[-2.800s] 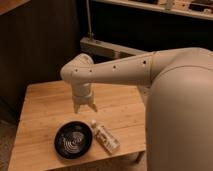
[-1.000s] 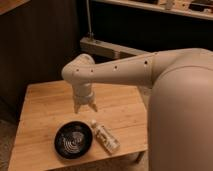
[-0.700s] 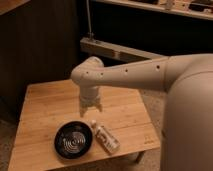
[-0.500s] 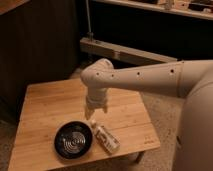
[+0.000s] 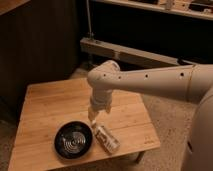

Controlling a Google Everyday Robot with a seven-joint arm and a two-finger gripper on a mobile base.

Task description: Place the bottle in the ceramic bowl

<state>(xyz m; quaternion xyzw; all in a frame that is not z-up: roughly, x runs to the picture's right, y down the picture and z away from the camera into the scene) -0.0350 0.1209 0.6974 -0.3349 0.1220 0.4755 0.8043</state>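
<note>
My gripper reaches for the small clear bottle next and grabs it by its body (image 5: pixel 108 139) to place it in the black ceramic bowl (image 5: pixel 73 140).
A small clear bottle (image 5: pixel 106 138) with a white cap lies on its side near the front edge of the wooden table (image 5: pixel 45 105). The black ceramic bowl (image 5: pixel 73 140), with light rings inside, sits just left of it and holds nothing. My gripper (image 5: pixel 95 117) points down, well above the bottle's cap end. It is open, with nothing between its fingers. The white arm (image 5: pixel 150 82) reaches in from the right.
The table's front edge runs just below the bowl and bottle, and its right edge is close to the bottle. Behind the table are a dark wall and a metal rail (image 5: pixel 125 52). Speckled floor (image 5: pixel 165 117) lies to the right.
The arm has swung right and stretched out, and the gripper has moved right at about the same height until it hangs well above the bottle's cap end. Bottle and bowl have not moved.
</note>
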